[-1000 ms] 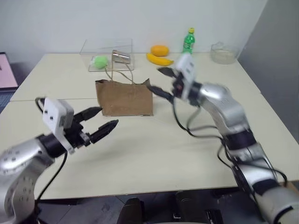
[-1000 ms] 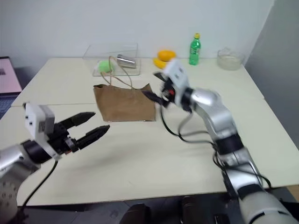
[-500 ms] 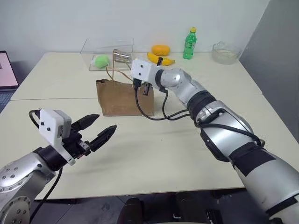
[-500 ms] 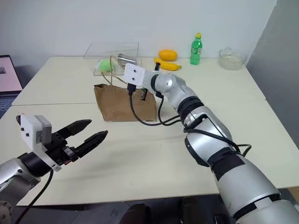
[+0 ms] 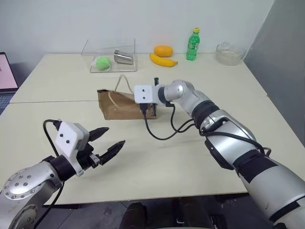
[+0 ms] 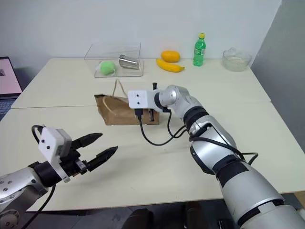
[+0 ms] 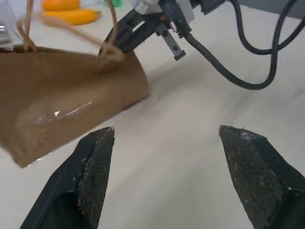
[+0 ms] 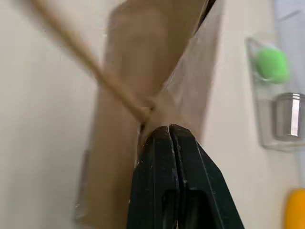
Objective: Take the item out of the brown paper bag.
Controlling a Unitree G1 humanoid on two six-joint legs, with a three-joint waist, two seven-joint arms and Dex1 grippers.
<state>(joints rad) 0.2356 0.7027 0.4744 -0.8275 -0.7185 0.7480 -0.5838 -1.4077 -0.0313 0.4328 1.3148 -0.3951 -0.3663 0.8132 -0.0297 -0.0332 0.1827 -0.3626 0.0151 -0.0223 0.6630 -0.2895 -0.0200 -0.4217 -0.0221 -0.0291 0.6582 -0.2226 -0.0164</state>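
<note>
It's too early for my left gripper to grab the bag by its string loop (image 5: pixel 122 76), because the bag's paper body (image 5: pixel 125 109) is still standing up and my right gripper needs to lay it down on the tabletop first.
The brown paper bag (image 5: pixel 123 106) still stands up on the table's middle, its string handle (image 5: pixel 125 82) looping upward. My right gripper (image 5: pixel 150 111) reaches across from the right and is shut on the bag's top edge at its right end, beside the handle's root (image 8: pixel 150 112). In the left wrist view its black fingers (image 7: pixel 136 31) sit on that same edge. My left gripper (image 5: pixel 113 137) hovers open over bare table in front of the bag, well apart from it and holding nothing. The bag is in plain view.
At the table's back stand a clear box (image 5: pixel 108 53) holding a green ball (image 5: pixel 102 62) and a metal cup (image 5: pixel 123 57), a banana (image 5: pixel 163 60), a mango (image 5: pixel 163 50), a green soda bottle (image 5: pixel 192 44) and a glass bowl (image 5: pixel 229 53). A cable (image 5: pixel 164 136) droops from the right wrist.
My right gripper swung over to the bag's right top edge, came down and shut there. The bag now sits lower and flatter. My left arm sank a little.
</note>
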